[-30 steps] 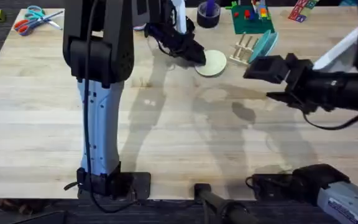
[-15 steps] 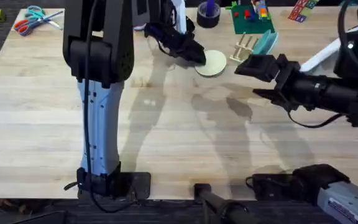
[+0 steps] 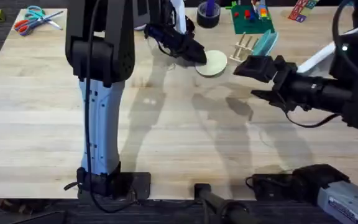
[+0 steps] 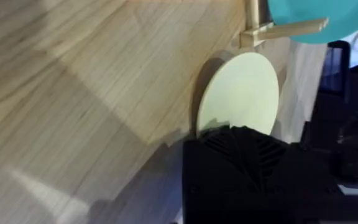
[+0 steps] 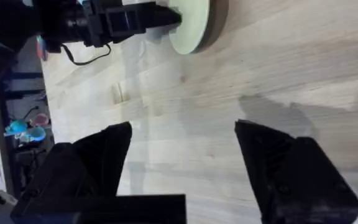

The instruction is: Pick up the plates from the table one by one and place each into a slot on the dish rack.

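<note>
My right gripper will next grab the cream plate (image 3: 215, 63) by its free rim beside the rack, as my left fingers already cover the opposite edge.
The cream plate (image 3: 215, 63) sits at the far middle of the table (image 3: 166, 137), just left of the dish rack (image 3: 245, 48). My left gripper (image 3: 196, 55) is shut on the plate's left edge. In the left wrist view the cream plate (image 4: 238, 93) shows above my black finger (image 4: 241, 162). The turquoise plate (image 3: 268, 42) stands on edge in the rack, and its rim (image 4: 316, 15) shows behind a rack peg (image 4: 284, 28). My right gripper (image 3: 258, 79) hovers open and empty just right of the cream plate (image 5: 191, 25); between its spread fingers (image 5: 98, 158) lies bare wood.
Along the far edge lie scissors (image 3: 33, 18) at the left, a black cup with a purple thing standing in it, and a green toy board (image 3: 252, 18) with coloured blocks behind the rack. The near half of the table is bare wood.
My right gripper has moved a little left, toward the cream plate and rack. The left gripper and the plate have stayed where they were.
</note>
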